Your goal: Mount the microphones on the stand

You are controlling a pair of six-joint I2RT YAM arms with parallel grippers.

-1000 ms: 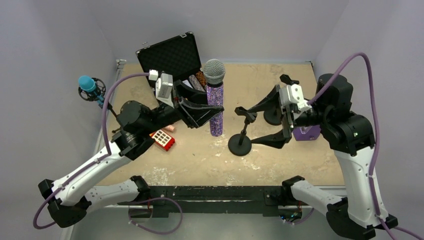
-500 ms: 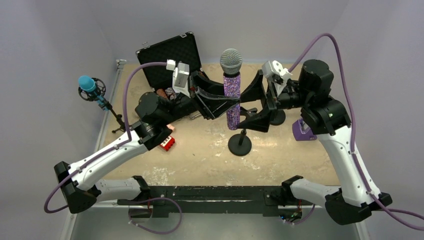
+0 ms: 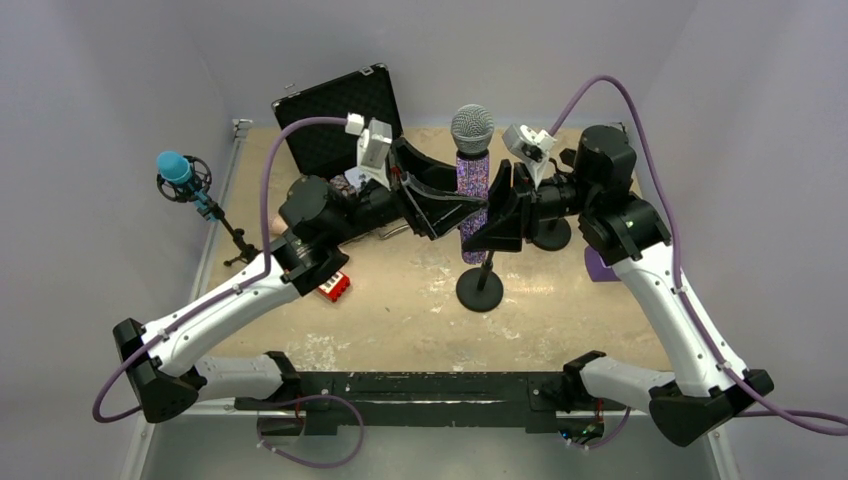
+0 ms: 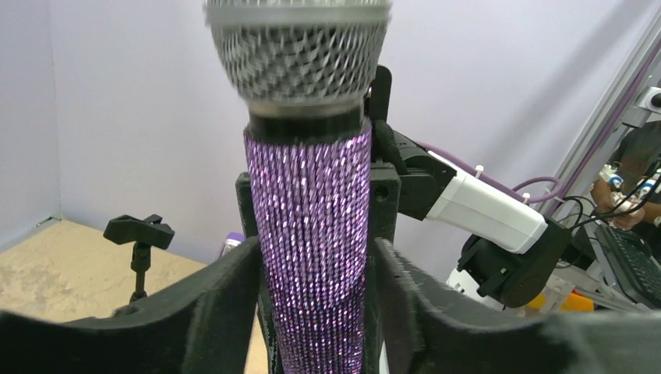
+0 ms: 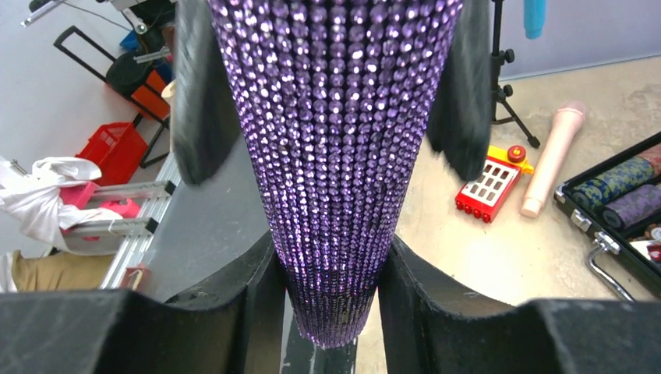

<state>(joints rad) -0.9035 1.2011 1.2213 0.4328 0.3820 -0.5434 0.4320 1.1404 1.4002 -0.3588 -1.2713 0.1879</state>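
Note:
The tail end of the purple microphone has to stay free for the stand's clip. My left gripper should grab the microphone by its glittery upper body [image 3: 472,178] [image 4: 312,214] next.
The glittery purple microphone [image 3: 472,185] stands upright in the air, silver mesh head up, above the round-based stand [image 3: 480,292]. My right gripper [image 5: 331,257] is shut on its lower end, coming from the right [image 3: 490,215]. My left gripper [image 4: 316,261] flanks the body higher up from the left [image 3: 460,205], jaws slightly apart with a thin gap on one side. The blue microphone [image 3: 175,168] sits in a tripod stand at the far left. On the table lies the peach-pink microphone [image 5: 553,156].
A second round-based stand [image 3: 548,235] with an empty clip [image 4: 140,231] stands behind the right gripper. A small red block [image 3: 332,286] lies by the left arm. An open black case [image 3: 335,108] sits at the back. A purple object [image 3: 598,265] rests at the right.
The left arm carried the purple microphone right, over the stand. The right gripper swung in from the right and closed on its lower end. The left jaws loosened.

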